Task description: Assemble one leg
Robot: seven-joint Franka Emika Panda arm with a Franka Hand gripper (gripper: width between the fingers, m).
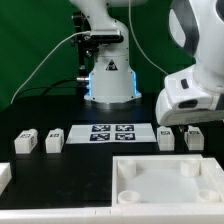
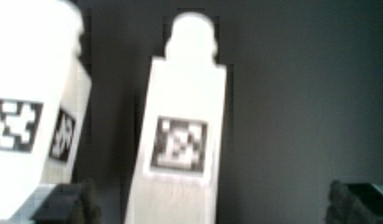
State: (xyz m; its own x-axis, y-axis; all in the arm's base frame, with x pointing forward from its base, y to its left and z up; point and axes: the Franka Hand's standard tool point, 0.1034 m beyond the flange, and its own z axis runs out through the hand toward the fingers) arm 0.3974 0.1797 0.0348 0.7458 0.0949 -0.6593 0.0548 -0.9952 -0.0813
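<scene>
My fingers are still above the tagged white leg, short of its sides, so my gripper comes down to the leg, before it closes on it.
In the wrist view a white boxy leg (image 2: pixel 184 120) with a black-and-white tag lies lengthwise between my two dark fingertips (image 2: pixel 55 205), closer to one of them. A second tagged leg (image 2: pixel 37 100) lies beside it. My gripper (image 2: pixel 209 205) is open and empty, with no finger touching the leg. In the exterior view the gripper (image 1: pixel 183 122) hovers just above two legs (image 1: pixel 166 136) (image 1: pixel 193 137) at the right. Two more legs (image 1: pixel 26 142) (image 1: pixel 54 140) lie at the left.
The marker board (image 1: pixel 112 133) lies in the middle between the leg pairs. The large flat white panel (image 1: pixel 150 165) with round corner sockets sits at the front right. Another white part (image 1: pixel 4 178) shows at the front left edge. The robot base (image 1: pixel 108 75) stands behind.
</scene>
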